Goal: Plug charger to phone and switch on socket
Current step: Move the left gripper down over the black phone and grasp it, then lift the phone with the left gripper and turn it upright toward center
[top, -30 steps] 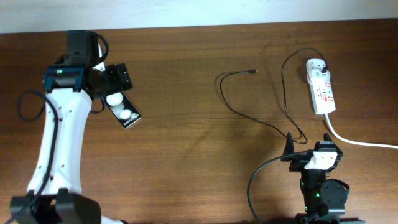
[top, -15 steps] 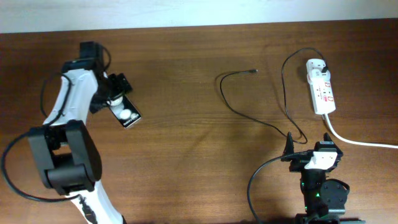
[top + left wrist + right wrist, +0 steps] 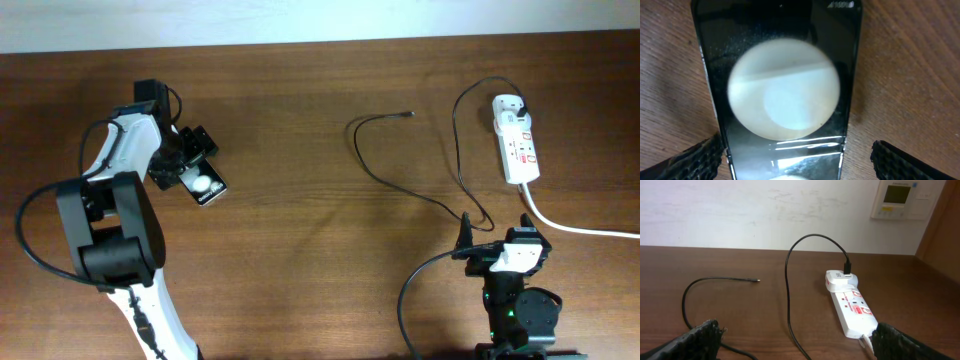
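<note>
My left gripper grabs the phone (image 3: 207,187) by its long edges around the middle of its length next, which leaves an end of the phone free for handover to my right gripper.
The phone (image 3: 207,187) is a black slab with white discs, lying flat at the table's left. My left gripper (image 3: 183,160) is open and straddles its upper end. In the left wrist view the phone (image 3: 785,30) fills the frame between the fingers of my left gripper (image 3: 800,162), with a gap at the right finger. The charger cable (image 3: 400,185) lies loose, its tip (image 3: 410,115) bare on the table and its plug (image 3: 520,103) in the socket (image 3: 518,145). My right gripper (image 3: 505,255) is open and empty near the front edge, facing the socket (image 3: 852,307) and the cable (image 3: 787,280).
The socket's thick white cord (image 3: 580,228) runs off to the right edge, close to my right arm. A white wall with a wall panel (image 3: 902,197) stands behind the table's far edge.
My left arm has swung and lowered, bringing its gripper down around the phone's upper end. The phone, the cable and my right arm have not moved.
</note>
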